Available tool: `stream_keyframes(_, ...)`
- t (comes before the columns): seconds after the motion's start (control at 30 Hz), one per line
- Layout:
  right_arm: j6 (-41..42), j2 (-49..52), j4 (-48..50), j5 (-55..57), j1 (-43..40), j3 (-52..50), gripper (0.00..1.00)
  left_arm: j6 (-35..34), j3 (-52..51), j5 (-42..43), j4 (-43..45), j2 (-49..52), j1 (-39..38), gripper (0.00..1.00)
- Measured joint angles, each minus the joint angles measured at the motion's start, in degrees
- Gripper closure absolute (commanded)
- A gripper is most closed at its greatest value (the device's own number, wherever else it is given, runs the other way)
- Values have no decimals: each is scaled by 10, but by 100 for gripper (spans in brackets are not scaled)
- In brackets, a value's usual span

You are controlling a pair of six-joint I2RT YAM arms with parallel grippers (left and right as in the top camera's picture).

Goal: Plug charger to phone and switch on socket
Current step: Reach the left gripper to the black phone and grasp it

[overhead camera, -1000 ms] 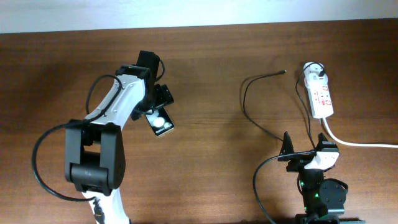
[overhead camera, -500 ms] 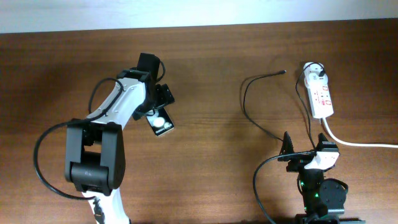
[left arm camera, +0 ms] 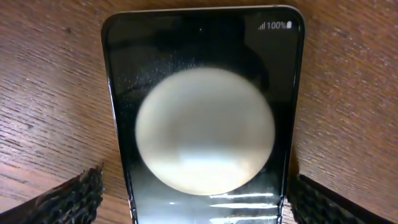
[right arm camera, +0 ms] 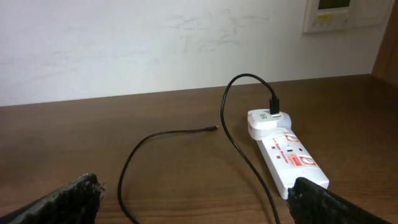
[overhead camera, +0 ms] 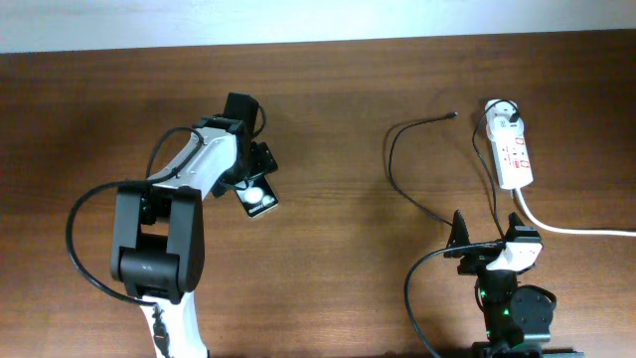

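The left gripper is ready to close on the phone, as its fingers reach down to the table beside the phone's long edges in the left wrist view.
The phone (overhead camera: pixel 259 200) lies flat on the wooden table and fills the left wrist view (left arm camera: pixel 202 74), its glossy screen showing a big round white reflection and "100%". My left gripper (overhead camera: pixel 250 179) is open low over the phone's far end, one finger on each side (left arm camera: pixel 196 190). The charger's thin black cable (overhead camera: pixel 392 159) loops on the table, its loose tip (overhead camera: pixel 454 115) lying free. Its white adapter (overhead camera: pixel 505 115) sits in the socket, a white power strip (overhead camera: pixel 516 159). My right gripper (overhead camera: pixel 487 241) is open and empty at the front right (right arm camera: pixel 196 193).
The strip's thick white cord (overhead camera: pixel 571 230) runs off the right edge. The right wrist view shows the strip (right arm camera: pixel 291 160), the adapter (right arm camera: pixel 263 122), the cable tip (right arm camera: pixel 214 129), and a white wall behind the table.
My left arm has shifted slightly right and settled closer over the phone. The phone, cable and right arm have not moved.
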Motion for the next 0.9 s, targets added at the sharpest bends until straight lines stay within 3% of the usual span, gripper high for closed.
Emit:
stream_keyframes(0.1,0,0,0,0,0,0,1,0,2,5,-2,2,0,0)
stream_keyframes(0.37,0,0,0,0,0,0,1,0,4,19,-10,2,1,20)
stream_keyframes(0.57,0,0,0,0,0,0,1,0,6,23,-12,2,1,27)
stream_keyframes(0.7,0,0,0,0,0,0,1,0,6,42,-11,-2,1,27)
stream_keyframes(0.8,0,0,0,0,0,0,1,-2,-6,64,-46,-49,1,27)
stream_keyframes(0.9,0,0,0,0,0,0,1,-2,-6,68,-100,-162,1,26)
